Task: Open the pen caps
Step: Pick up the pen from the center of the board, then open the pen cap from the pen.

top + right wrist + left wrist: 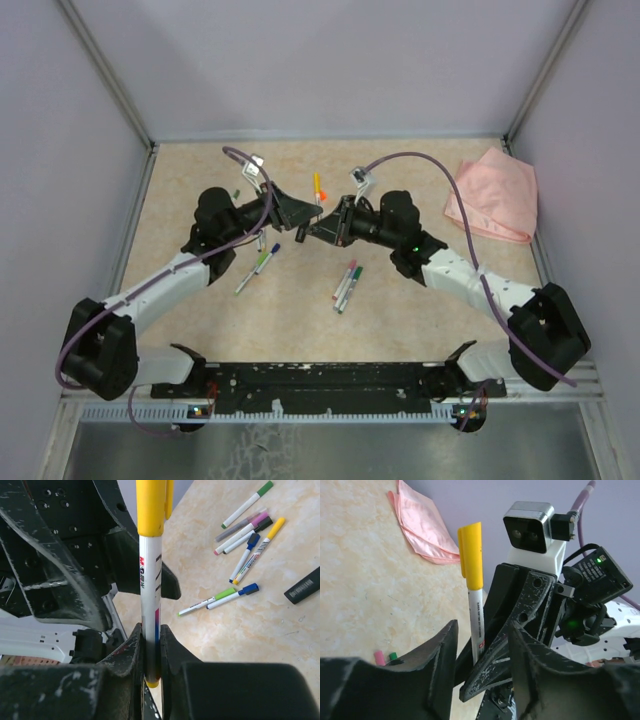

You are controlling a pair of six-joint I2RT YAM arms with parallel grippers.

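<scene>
I will grab the pen's yellow cap (151, 507) next with my left gripper to pull it open. It is on the far end of the pen's white body (149, 580) that my right gripper holds.
My right gripper (152, 645) is shut on a white pen barrel (149, 580) and holds it upright, with its yellow cap (150, 507) on top. In the left wrist view the same yellow cap (471, 555) stands above my left gripper (480, 667). That gripper is open, its jaws wide either side of the pen and of a right-hand finger. In the top view both grippers meet mid-table, left (303, 210) and right (323, 222), with the capped pen (318, 187) sticking up. Several capped pens (247, 522) lie on the table, plus a green and a blue one (225, 596).
A pink cloth (495, 195) lies at the back right and also shows in the left wrist view (422, 522). Loose pens lie left of centre (258, 266) and right of centre (346, 286). A black flat bar (305, 585) lies by the pens. Walls close the back and sides.
</scene>
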